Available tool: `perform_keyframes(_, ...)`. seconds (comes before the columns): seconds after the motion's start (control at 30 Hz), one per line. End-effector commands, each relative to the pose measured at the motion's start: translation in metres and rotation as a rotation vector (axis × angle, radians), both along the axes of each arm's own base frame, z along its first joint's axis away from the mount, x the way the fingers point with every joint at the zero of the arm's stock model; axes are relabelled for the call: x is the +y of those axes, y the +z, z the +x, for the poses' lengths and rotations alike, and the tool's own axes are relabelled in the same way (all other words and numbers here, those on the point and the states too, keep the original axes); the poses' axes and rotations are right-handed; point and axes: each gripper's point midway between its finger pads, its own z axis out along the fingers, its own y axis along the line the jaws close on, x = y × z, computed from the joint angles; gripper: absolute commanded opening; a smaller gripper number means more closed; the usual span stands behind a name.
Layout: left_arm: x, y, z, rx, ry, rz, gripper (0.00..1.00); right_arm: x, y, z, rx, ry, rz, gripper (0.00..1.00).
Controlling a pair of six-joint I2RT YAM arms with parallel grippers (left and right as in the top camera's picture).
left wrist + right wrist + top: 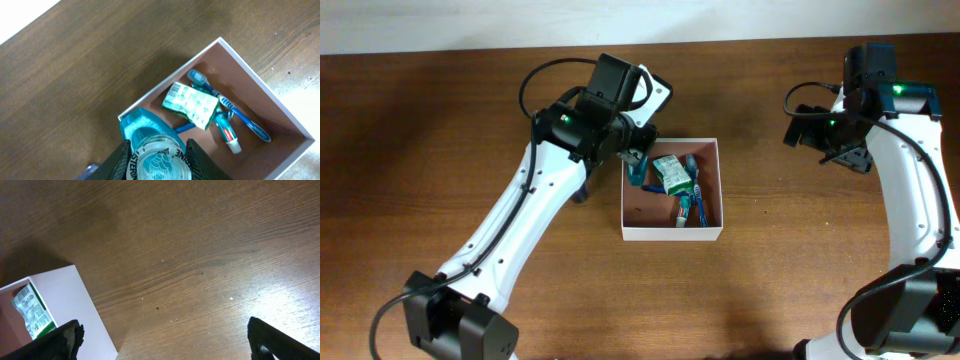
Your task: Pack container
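Note:
I should keep the mouthwash bottle [150, 145] in my left gripper until I have lowered it about 6 cm and moved it about 3 cm outward, and only then let go. It hangs above the box's inner corner and would fall if I opened now.
The container [672, 234] is a shallow square cardboard box with white walls and a reddish-brown inside, at the table's middle. Inside lie a green-white packet [672, 174], a blue toothbrush [235, 111] and a small toothpaste tube [226, 134]. My left gripper [157, 162] is shut on a blue Listerine mouthwash bottle [150, 145] and holds it over the box's left inner corner [638, 172]. My right gripper [162, 340] is open and empty above bare table to the right of the box; in the overhead view it is at the far right [847, 152].
The box's white wall [60, 295] and the packet [34, 311] show at the left of the right wrist view. A small dark-blue thing [582, 190] lies on the table left of the box, partly under my left arm.

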Motion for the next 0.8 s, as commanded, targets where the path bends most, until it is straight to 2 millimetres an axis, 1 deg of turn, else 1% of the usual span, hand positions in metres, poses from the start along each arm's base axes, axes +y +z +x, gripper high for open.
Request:
perform_keyframes(0.0,-0.007,0.014,0.010,-0.064,-0.025,-0.015,0.17,-0.004,0.006,0.001,-0.017,-0.010,-0.014,0.98)
perform_keyframes(0.13,-0.008,0.011,0.013,-0.062,-0.024,-0.013,0.17,-0.004,0.006,0.000,-0.017,-0.010,-0.014,0.98)
perform_keyframes(0.4,0.001,-0.018,0.025,-0.035,0.022,0.071,0.17,-0.004,0.006,0.000,-0.017,-0.010,-0.014,0.98)
perform_keyframes(0.6,0.001,-0.027,0.028,-0.024,0.026,0.086,0.17,-0.004,0.006,0.000,-0.017,-0.010,-0.014,0.98)
perform_keyframes(0.77,0.002,-0.044,0.031,0.005,0.030,0.103,0.17,-0.004,0.006,0.000,-0.017,-0.010,-0.014,0.98)
